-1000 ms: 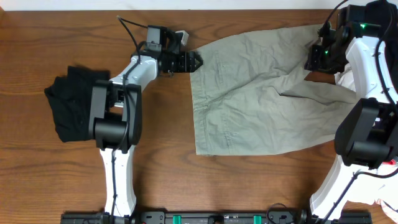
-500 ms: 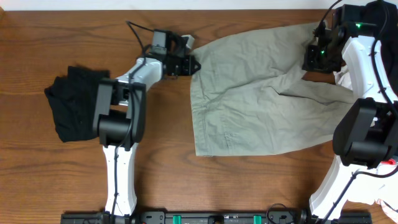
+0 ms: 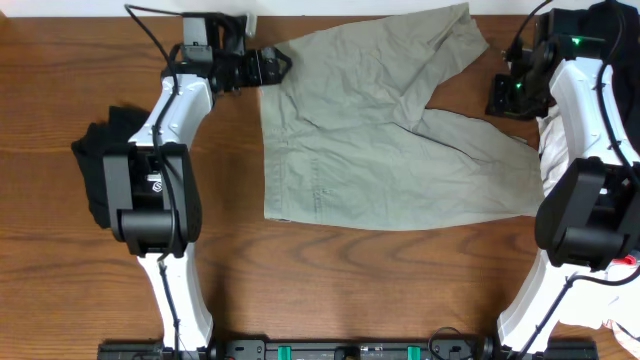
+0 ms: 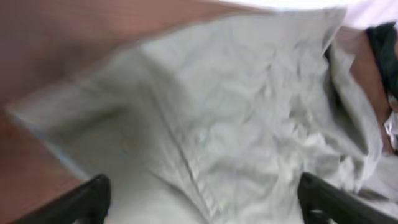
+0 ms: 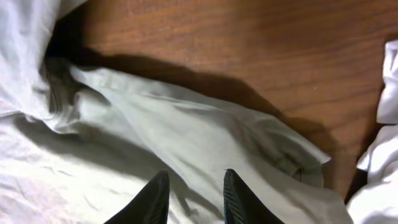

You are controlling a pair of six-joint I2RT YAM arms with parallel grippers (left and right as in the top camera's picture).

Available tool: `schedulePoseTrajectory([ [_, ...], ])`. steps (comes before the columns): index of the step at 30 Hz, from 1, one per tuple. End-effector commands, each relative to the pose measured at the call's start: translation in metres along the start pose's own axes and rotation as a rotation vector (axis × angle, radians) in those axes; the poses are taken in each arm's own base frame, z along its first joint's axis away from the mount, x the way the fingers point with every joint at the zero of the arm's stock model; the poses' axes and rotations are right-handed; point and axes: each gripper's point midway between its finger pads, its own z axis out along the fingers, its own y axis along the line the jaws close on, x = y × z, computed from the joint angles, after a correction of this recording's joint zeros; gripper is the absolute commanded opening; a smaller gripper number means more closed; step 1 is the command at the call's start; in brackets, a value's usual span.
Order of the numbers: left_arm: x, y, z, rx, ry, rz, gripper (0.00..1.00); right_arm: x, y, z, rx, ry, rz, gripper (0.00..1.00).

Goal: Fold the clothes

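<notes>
The left gripper grabs the waistband edge of the khaki-green shorts point(image 3: 380, 130) next, which leaves the legs free to straighten and fold together.
The khaki-green shorts point(image 3: 380, 130) lie spread and wrinkled across the back middle of the table, waistband to the left and both legs pointing right. My left gripper point(image 3: 283, 62) sits at the waistband's far corner, jaws wide apart. In the left wrist view the shorts point(image 4: 249, 112) fill the frame and the left gripper point(image 4: 202, 186) has nothing pinched. My right gripper point(image 3: 503, 103) hovers by the leg ends. Its wrist view shows the right gripper point(image 5: 196, 177) narrowly open just above the creased leg fabric point(image 5: 186, 137). A black garment point(image 3: 100, 180) lies bunched at the left.
White cloth point(image 3: 555, 140) is heaped at the right edge beside the right arm, and it shows again as white cloth point(image 5: 385, 155) in the right wrist view. Bare wood point(image 3: 330, 290) lies in front of the shorts. The table's back edge runs close behind both grippers.
The shorts have been dragged left, along with my left gripper, and now lie flatter. The left jaws have sprung wide open. My right gripper has hardly moved.
</notes>
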Motion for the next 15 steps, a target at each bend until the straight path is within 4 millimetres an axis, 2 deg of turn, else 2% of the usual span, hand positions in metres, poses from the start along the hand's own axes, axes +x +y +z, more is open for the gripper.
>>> schedulePoseTrajectory([
  [1, 0.022, -0.002, -0.002, -0.012, 0.089, -0.041, 0.98, 0.005, 0.007, 0.004, -0.008, 0.023, -0.022, 0.28],
  [6, 0.078, -0.015, -0.026, -0.045, 0.324, -0.188, 0.98, 0.010, 0.004, 0.004, 0.009, 0.045, -0.018, 0.29],
  [10, 0.111, -0.032, -0.049, -0.056, 0.473, -0.235, 0.98, 0.022, -0.018, 0.001, 0.124, 0.089, 0.050, 0.34],
  [15, 0.150, -0.037, -0.069, -0.095, 0.637, -0.291, 0.98, 0.046, -0.021, -0.002, 0.128, 0.188, 0.064, 0.37],
])
